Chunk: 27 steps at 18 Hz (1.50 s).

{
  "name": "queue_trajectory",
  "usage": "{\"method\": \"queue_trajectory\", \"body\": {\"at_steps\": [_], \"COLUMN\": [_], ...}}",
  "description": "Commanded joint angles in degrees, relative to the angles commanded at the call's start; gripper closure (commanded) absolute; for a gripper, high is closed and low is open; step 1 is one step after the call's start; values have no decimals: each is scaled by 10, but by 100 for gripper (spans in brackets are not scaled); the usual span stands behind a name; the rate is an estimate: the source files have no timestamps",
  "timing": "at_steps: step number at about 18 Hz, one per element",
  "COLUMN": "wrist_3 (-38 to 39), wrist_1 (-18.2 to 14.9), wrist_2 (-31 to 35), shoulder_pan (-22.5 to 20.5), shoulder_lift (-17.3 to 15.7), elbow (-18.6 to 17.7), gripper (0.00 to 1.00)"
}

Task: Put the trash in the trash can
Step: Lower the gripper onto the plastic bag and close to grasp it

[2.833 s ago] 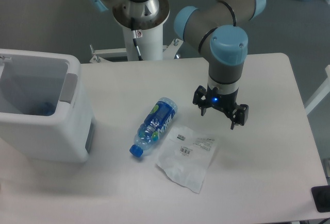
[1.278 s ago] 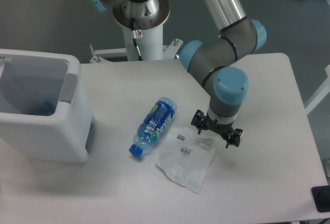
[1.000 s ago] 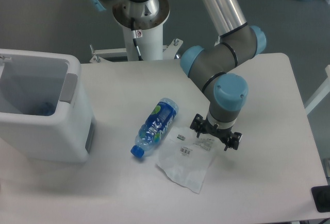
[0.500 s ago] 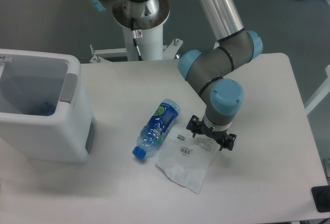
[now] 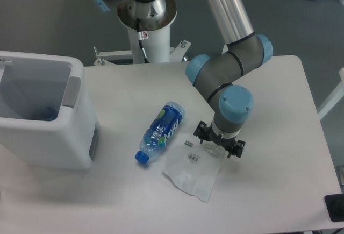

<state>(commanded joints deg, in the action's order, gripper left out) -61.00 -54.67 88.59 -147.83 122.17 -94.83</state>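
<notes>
I need to drop the clear plastic bag (image 5: 194, 168) into the trash can, so my gripper should grab it by its top edge (image 5: 212, 146) next.
A thin clear plastic bag (image 5: 194, 168) with small barcode stickers lies flat on the white table. My gripper (image 5: 219, 142) is open and low over the bag's upper right corner, with one finger on each side of that corner. A small clear bottle (image 5: 160, 132) with a blue-green label and a blue cap lies on its side to the left of the bag, cap toward the front. The large white trash can (image 5: 45, 115) with a grey side panel stands at the table's left edge, its mouth open upward.
The arm's white pedestal (image 5: 148, 27) stands behind the table's far edge. Something blue lies inside the trash can (image 5: 48, 113). A dark object (image 5: 334, 207) sits off the table's front right corner.
My gripper has come down and moved left and forward, from above the table to the bag's upper right corner. The bottle shifted slightly and settled back.
</notes>
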Motion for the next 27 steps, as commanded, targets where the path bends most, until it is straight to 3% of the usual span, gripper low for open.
{"method": "queue_trajectory", "body": {"at_steps": [5,6,9,11,22,27], "wrist_3": [3,2,-2,0,-5,-4], "wrist_1": [1,4,3,4,3,0], "wrist_2": [8,13,25,25,25,-29], "shoulder_pan": [1,1,1,1,-1,-7], "shoulder_lift": [2,3,1,0,-14,-30], "elbow": [-1,-1,-1,-3,9,18], "gripper": [0,5,74,100,100,100]}}
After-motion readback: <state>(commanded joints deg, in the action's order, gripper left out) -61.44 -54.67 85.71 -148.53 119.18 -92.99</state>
